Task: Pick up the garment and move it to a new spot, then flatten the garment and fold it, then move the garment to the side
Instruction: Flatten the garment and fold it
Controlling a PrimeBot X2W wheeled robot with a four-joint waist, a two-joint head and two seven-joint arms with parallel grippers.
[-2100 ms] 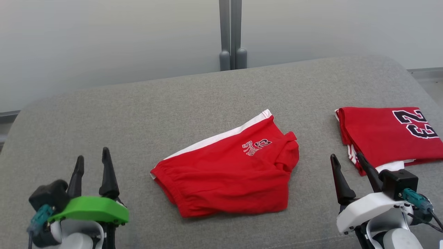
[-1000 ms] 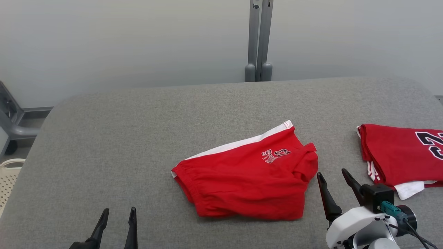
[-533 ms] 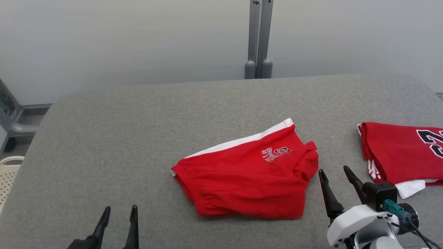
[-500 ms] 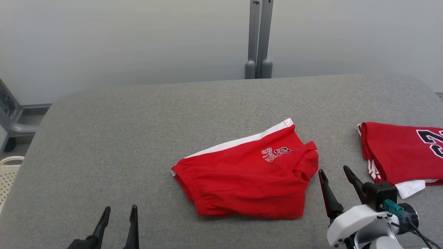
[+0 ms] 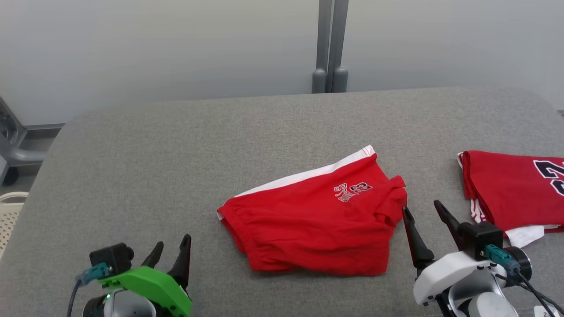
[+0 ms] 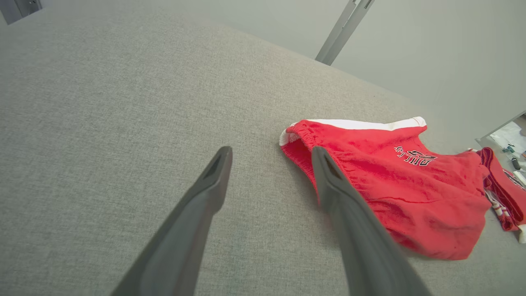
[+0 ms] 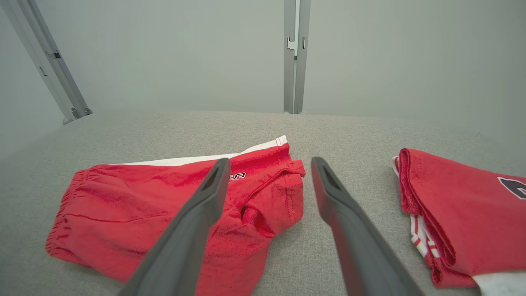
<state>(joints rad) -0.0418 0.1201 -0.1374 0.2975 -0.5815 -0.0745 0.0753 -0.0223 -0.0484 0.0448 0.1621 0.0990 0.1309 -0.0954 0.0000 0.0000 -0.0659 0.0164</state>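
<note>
The waistband arches up at its white-striped corner while the red cloth (image 5: 317,232) lies slack. The left gripper pinches the garment by that waistband corner (image 5: 222,211) next.
The garment (image 5: 317,220), red shorts with a white side stripe and a small print, lies crumpled on the middle of the grey padded surface (image 5: 176,154). My left gripper (image 5: 172,242) stands open at the lower left, well clear of the waistband end. In the left wrist view its fingers (image 6: 270,150) frame bare fabric just left of the shorts (image 6: 390,181). My right gripper (image 5: 421,207) is open beside the shorts' right edge, holding nothing. Its wrist view shows the gripper (image 7: 270,161) over the bunched leg hem (image 7: 135,205).
A folded red jersey (image 5: 511,193) with a dark number and white trim lies at the right edge, close to my right gripper. A grey post (image 5: 330,44) rises behind the surface. A cream basket (image 5: 9,215) and a grey frame (image 5: 13,149) sit off the left side.
My left gripper has moved toward the back and to the right, so its green mount now shows again. The camera tilted slightly. The shorts and the jersey lie as before.
</note>
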